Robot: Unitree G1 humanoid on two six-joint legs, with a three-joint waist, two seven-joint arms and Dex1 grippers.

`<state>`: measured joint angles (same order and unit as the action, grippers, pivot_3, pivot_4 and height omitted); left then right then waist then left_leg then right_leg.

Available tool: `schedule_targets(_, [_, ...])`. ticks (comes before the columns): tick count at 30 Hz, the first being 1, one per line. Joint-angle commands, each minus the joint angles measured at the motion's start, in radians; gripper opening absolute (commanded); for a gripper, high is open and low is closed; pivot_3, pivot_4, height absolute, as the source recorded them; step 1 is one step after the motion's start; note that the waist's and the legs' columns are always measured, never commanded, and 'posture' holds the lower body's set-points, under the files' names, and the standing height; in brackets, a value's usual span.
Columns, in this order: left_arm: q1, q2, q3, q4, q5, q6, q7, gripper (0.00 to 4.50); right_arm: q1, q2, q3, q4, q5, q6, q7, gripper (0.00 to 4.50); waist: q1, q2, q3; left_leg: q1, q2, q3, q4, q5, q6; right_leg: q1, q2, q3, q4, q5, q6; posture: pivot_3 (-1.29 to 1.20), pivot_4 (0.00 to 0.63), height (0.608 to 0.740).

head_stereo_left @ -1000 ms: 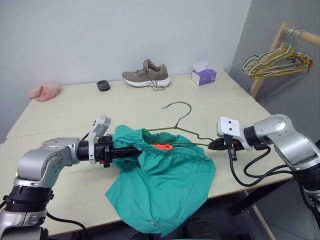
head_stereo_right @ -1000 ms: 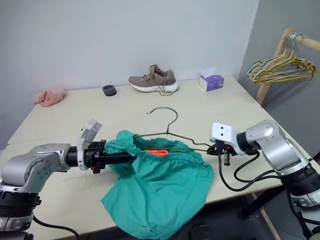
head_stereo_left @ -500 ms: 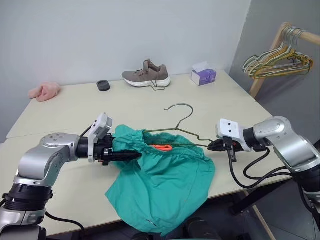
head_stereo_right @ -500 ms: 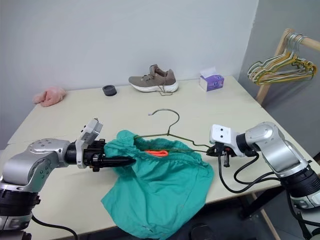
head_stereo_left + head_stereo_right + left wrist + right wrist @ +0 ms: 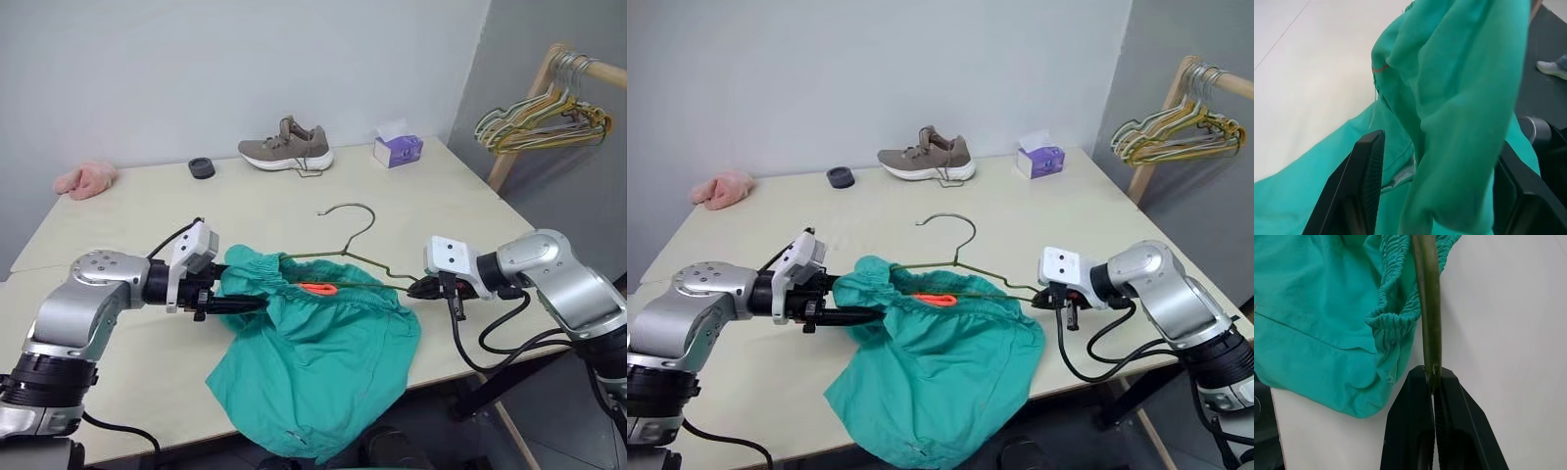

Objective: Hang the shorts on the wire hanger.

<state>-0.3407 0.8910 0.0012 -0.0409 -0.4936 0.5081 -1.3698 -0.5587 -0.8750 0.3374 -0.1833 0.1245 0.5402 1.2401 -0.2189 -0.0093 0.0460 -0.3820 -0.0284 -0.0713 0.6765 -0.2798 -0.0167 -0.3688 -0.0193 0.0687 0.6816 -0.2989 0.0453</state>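
I need to get the shorts (image 5: 313, 362) over both sides of the hanger, so my left gripper should next pick them up by the smooth cloth below their waistband (image 5: 245, 269).
The teal shorts (image 5: 313, 362) lie bunched at the table's front edge, partly hanging over it, orange tag (image 5: 318, 289) up. The olive wire hanger (image 5: 353, 257) runs through the gathered waistband, its hook (image 5: 348, 208) pointing away over the table. My right gripper (image 5: 411, 286) is shut on the hanger's right end, seen pinched between its fingertips (image 5: 1420, 387). My left gripper (image 5: 245, 304) reaches level into the waistband's left end. Its fingers (image 5: 1369, 181) stand apart with a thick fold of the shorts (image 5: 1464, 122) hanging between them, a gap left beside one finger.
A grey shoe (image 5: 286, 147), a purple tissue box (image 5: 398, 149) and a small black round thing (image 5: 200, 166) sit along the far side of the table (image 5: 147, 225). A pink cloth (image 5: 86, 179) lies far left. A wooden rack with bunched hangers (image 5: 544, 117) stands at the right.
My left wrist has rolled in place, and its fingers stand a little wider in the waistband. The right gripper, hanger and shorts have stayed where they were.
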Motion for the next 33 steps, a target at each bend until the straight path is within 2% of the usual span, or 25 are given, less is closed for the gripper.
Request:
schedule_targets(1, [-0.028,-0.009,-0.005,-0.028,-0.017,0.005,-0.011,2.75,-0.01,-0.012,-0.002,-0.012,-0.024,-0.038,0.007,0.0,0.0,0.0,0.0,0.0,0.0,0.0,0.0,0.0,0.0,0.0,0.0,0.0,0.0,0.0,0.0,-0.24,0.0,0.74])
schedule_targets(9, [-0.068,0.003,-0.028,-0.028,-0.025,0.044,-0.055,2.75,0.002,-0.015,0.0,-0.022,-0.044,-0.051,0.011,0.0,-0.001,0.0,0.0,0.0,0.0,0.0,0.0,0.0,0.0,0.001,0.0,0.0,0.0,0.0,0.0,-0.25,0.0,0.74])
schedule_targets(12, [-0.06,0.012,-0.055,-0.022,0.007,0.024,-0.071,2.17,0.004,-0.014,-0.001,-0.026,-0.045,-0.051,0.011,0.0,-0.001,0.0,0.0,0.0,0.0,0.0,0.0,0.0,0.0,0.001,0.0,0.0,0.0,0.0,0.0,-0.25,0.0,0.74])
schedule_targets(19, [-0.052,0.002,-0.08,-0.013,0.036,0.004,-0.062,0.05,0.007,-0.017,-0.002,-0.038,-0.046,-0.05,0.014,0.0,-0.002,0.0,0.0,0.0,0.0,0.0,0.0,0.0,0.0,0.0,0.0,0.0,0.0,0.0,0.0,-0.25,0.0,0.74])
schedule_targets(28, [-0.065,-0.026,-0.083,-0.056,0.03,0.059,-0.012,0.02,0.015,-0.018,0.0,-0.05,-0.053,-0.084,0.026,0.0,-0.002,0.0,0.0,0.0,0.0,0.0,0.0,0.0,0.0,0.001,0.0,0.0,0.0,0.0,0.0,-0.25,0.0,0.74])
schedule_targets(31, [-0.071,-0.028,-0.083,-0.046,0.04,0.061,-0.002,0.0,0.031,-0.049,-0.013,-0.036,-0.065,-0.132,0.038,0.77,-0.002,0.0,0.0,0.0,0.0,0.0,0.0,0.0,0.0,0.001,0.0,0.0,0.0,0.0,0.0,-0.25,0.0,0.74])
schedule_targets(33, [-0.073,-0.029,-0.082,-0.041,0.044,0.062,0.005,0.0,0.043,-0.092,-0.027,-0.013,-0.087,-0.176,0.041,1.49,-0.001,0.0,0.0,0.0,0.0,0.0,0.0,0.0,0.0,0.001,0.0,0.0,0.0,0.0,0.0,-0.25,0.0,0.74])
